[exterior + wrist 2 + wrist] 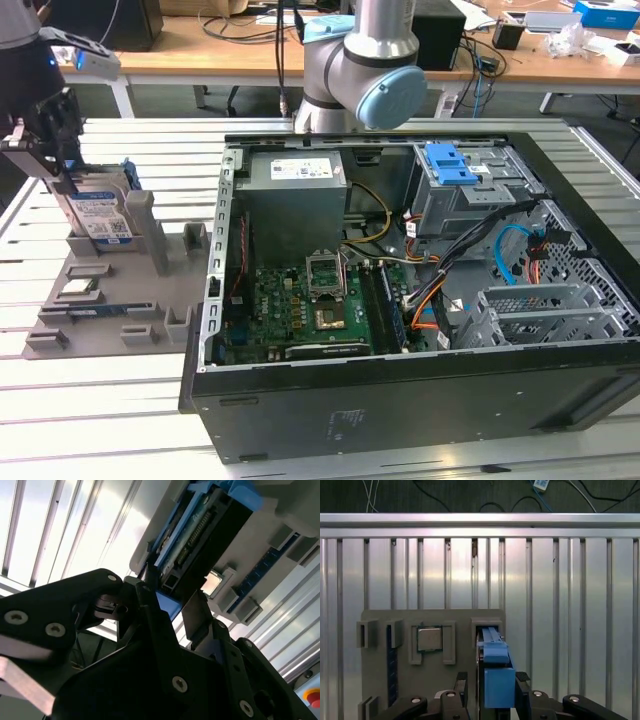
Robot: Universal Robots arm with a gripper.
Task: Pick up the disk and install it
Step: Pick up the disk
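Observation:
The gripper should next pick up the disk [102,216] by its upper end with the blue rails and lift it out of the gray holder; it's too early to install it in the computer case.
The disk [102,216] stands on edge in a slot of the grey fixture [110,295] at the exterior view's left, label showing and blue rails along its sides. My gripper [58,160] reaches down over its upper end. In the first wrist view the disk [496,665] is edge-on, and my gripper [491,682] is open with one finger on each side. One finger is close against the blue rail and a narrow gap shows at the other. In the second wrist view my gripper [172,605] flanks the disk [200,535] the same way.
The open computer case [400,400] lies to the exterior view's right of the fixture. It holds a grey power-supply box [295,180] and a drive cage with a blue latch plate [450,163]. A processor chip [429,639] sits in the fixture [380,690]. The slatted aluminium table [100,400] lies underneath.

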